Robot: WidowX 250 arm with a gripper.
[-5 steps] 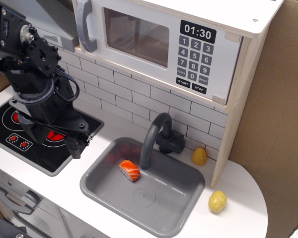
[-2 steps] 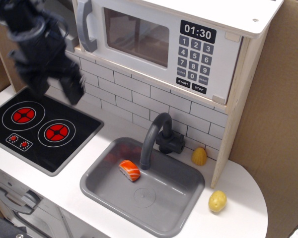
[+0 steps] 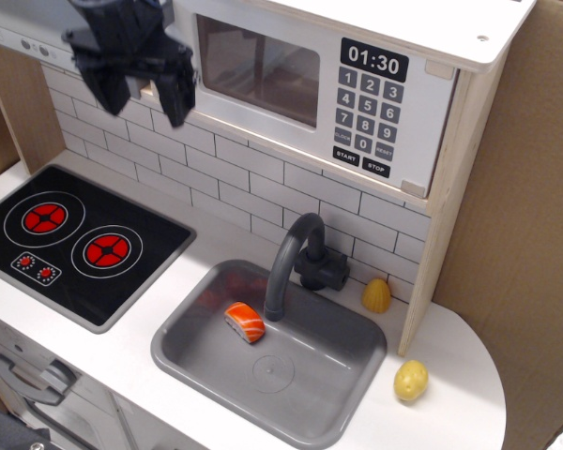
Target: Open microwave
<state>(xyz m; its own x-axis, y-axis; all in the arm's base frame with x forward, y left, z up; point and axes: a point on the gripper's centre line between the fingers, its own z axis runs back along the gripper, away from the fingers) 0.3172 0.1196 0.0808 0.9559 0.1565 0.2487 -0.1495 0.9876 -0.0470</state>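
Note:
My gripper grabs the white windowed door (image 3: pixel 259 70) by its grey handle next, to open the microwave.
The wooden toy microwave (image 3: pixel 263 70) sits up on the shelf with its white windowed door shut. Its black clock display (image 3: pixel 373 62) reads 01:30 above the dark keypad (image 3: pixel 366 117). My black gripper (image 3: pixel 143 94) is at the door's left end, in front of where the grey handle is, and hides most of the handle. Its two fingers (image 3: pixel 178 101) point down and stand apart, so it is open. I cannot tell whether it touches the handle.
A black stovetop (image 3: pixel 19 267) with red rings lies at lower left. A grey sink (image 3: pixel 357 384) with a curved faucet (image 3: pixel 296 258) holds a salmon sushi piece (image 3: pixel 245 322). Two yellow toy foods (image 3: pixel 376 295) (image 3: pixel 411 380) lie by the wooden side panel. A cardboard wall (image 3: pixel 525 234) stands at the right.
My gripper has risen from just above the stovetop to the microwave's left end and now covers the handle. The door has stayed shut.

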